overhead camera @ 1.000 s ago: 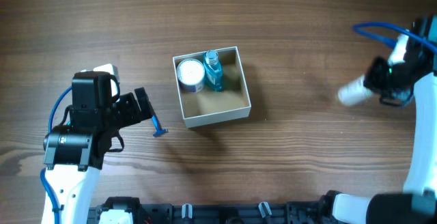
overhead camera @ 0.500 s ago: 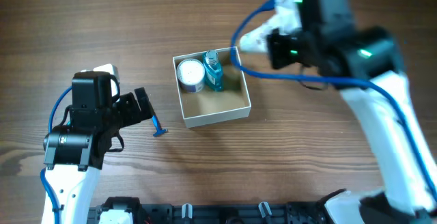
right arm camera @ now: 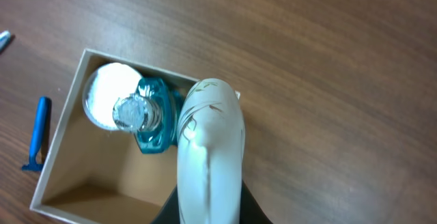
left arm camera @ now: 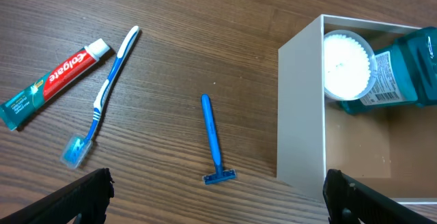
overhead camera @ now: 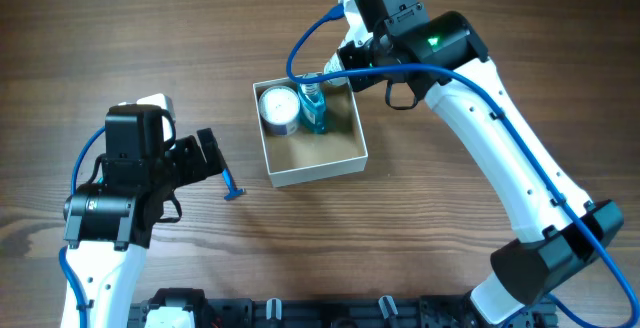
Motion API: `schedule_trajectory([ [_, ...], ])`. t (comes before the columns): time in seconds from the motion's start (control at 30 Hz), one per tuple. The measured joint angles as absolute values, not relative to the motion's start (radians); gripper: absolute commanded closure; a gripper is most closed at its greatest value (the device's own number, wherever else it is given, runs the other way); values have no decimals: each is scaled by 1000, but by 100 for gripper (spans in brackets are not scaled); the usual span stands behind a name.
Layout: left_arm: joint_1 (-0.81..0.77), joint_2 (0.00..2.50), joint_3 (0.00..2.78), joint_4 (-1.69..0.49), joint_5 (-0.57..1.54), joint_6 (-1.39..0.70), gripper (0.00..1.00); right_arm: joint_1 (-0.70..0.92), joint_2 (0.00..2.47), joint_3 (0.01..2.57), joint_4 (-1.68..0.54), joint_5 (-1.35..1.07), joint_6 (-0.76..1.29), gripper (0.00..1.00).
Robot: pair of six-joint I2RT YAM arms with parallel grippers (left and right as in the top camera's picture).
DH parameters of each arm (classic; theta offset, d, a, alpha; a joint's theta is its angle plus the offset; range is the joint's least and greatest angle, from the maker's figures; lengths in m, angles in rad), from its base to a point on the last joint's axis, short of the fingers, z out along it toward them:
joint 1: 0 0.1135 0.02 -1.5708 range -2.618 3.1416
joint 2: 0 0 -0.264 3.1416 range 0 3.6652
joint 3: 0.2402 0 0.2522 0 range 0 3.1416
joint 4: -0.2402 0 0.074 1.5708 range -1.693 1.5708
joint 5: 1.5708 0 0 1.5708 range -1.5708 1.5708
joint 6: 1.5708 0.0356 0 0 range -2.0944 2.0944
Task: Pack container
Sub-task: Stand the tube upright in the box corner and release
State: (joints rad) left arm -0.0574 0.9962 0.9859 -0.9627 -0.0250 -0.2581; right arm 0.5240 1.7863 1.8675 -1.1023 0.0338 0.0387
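My right gripper needs to keep its hold on the white tube (right arm camera: 208, 149) for now and should lower it about 7 cm first, before letting go. The tube hangs above the container's side at the back corner and would likely catch on the container's rim if I opened now.
The container (overhead camera: 318, 173) is a square white-walled box with a tan inside. It holds a white round jar (overhead camera: 278, 108) and a teal bottle (overhead camera: 313, 106). My right gripper (overhead camera: 345, 63) is shut on a white tube (right arm camera: 208, 149) and holds it above the container's (right arm camera: 116, 176) back right corner, beside the bottle (right arm camera: 147, 118) and jar (right arm camera: 102, 94). My left gripper (overhead camera: 210, 155) is open and empty, left of the container (left arm camera: 300, 115). Its fingers (left arm camera: 222, 203) hang well above the table near a blue razor (left arm camera: 213, 142).
The blue razor (overhead camera: 232, 186) lies on the wooden table just left of the container. A blue toothbrush (left arm camera: 106, 94) and a toothpaste tube (left arm camera: 48, 80) lie further left; the left arm hides them in the overhead view.
My right arm has swung from the far right of the table to above the container's back right corner, carrying the white tube. The left arm has not moved.
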Motion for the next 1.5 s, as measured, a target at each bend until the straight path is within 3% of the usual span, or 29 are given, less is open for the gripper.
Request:
schedule_trajectory([
  [0.47,-57,996,986,-963,-25,-258,0,527,1845,1853,-1106,24,39,94],
  [0.5,-57,996,986,-963,-25,-258,0,528,1867,1853,-1097,23,39,85],
  [0.57,-57,996,986,-963,-25,-258,0,528,1914,1842,-1066,19,35,75],
  [0.63,-57,996,986,-963,-25,-258,0,528,1938,1838,-1049,19,30,58],
  [0.73,-57,996,986,-963,-25,-258,0,528,1943,1838,-1035,19,23,45],
  [1.1,-57,996,986,-963,-25,-258,0,528,1916,1837,-1061,19,52,45],
  [1.27,-57,996,986,-953,-22,-258,0,524,1694,1836,-1063,75,126,36],
  [1.5,-57,1103,1102,-905,16,-295,0,236,1388,1841,-1283,173,367,35],
])
